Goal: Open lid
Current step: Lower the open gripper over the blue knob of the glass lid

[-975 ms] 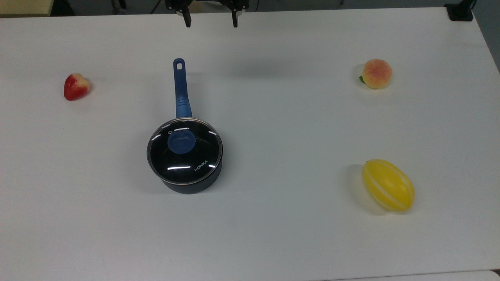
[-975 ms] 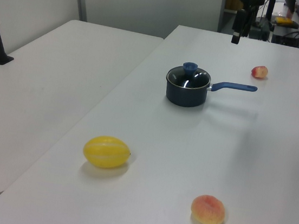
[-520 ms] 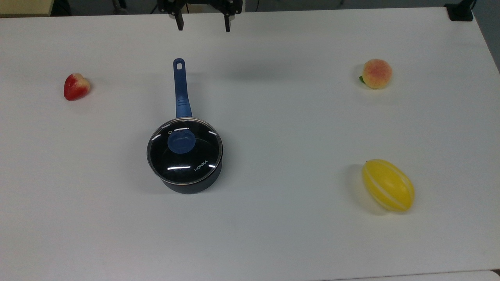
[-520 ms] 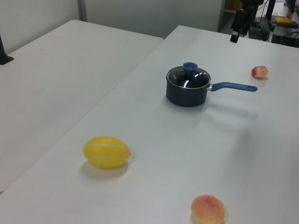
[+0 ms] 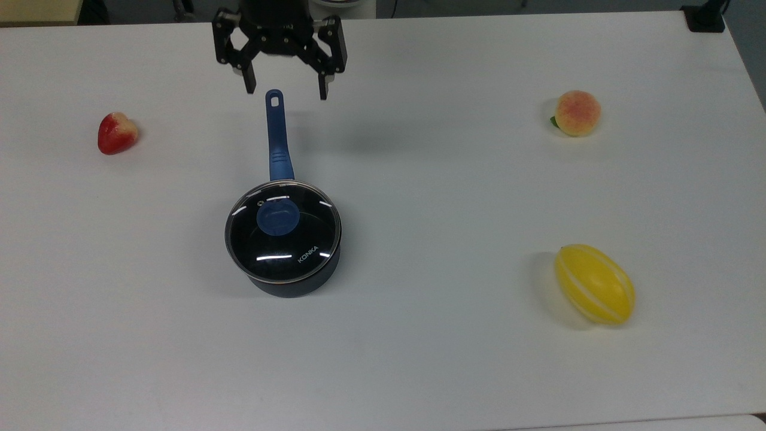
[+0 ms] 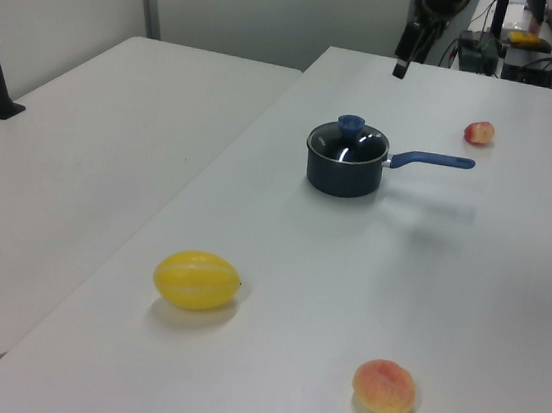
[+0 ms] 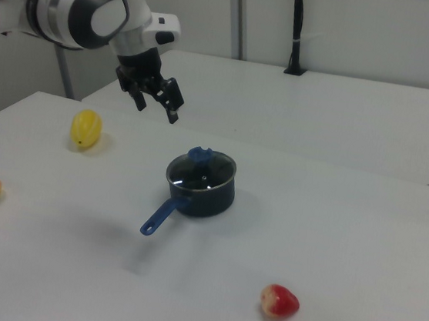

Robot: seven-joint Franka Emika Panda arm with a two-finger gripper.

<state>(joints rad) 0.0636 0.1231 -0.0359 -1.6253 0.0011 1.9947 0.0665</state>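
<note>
I need to take hold of the glass lid by its blue knob [image 6: 351, 124] with my gripper next, so that I can open the black saucepan [image 6: 343, 176].
The lid [image 5: 282, 232] is round clear glass with a metal rim, a blue knob and white "KONKA" lettering. It sits closed on the black saucepan [image 5: 293, 286], whose long blue handle [image 5: 276, 137] points toward the top view's upper edge. My gripper [image 5: 286, 92] hangs open in the air above the handle's far end, well away from the lid, with nothing between its fingers. In the left view the gripper [image 6: 402, 65] is high behind the lid [image 6: 349, 139]. In the right view the gripper [image 7: 158, 113] hovers up and left of the lid [image 7: 200, 168].
On the white table [image 5: 419, 359] lie a red strawberry-like fruit [image 5: 116, 133] at the top view's left, a peach [image 5: 577, 112] at its upper right and a yellow melon [image 5: 594, 284] at its lower right. A second white table [image 6: 113, 136] adjoins it.
The gripper has come in from the top view's upper edge, moving down and slightly left, and now hangs over the end of the pan handle. Pan and lid have not moved.
</note>
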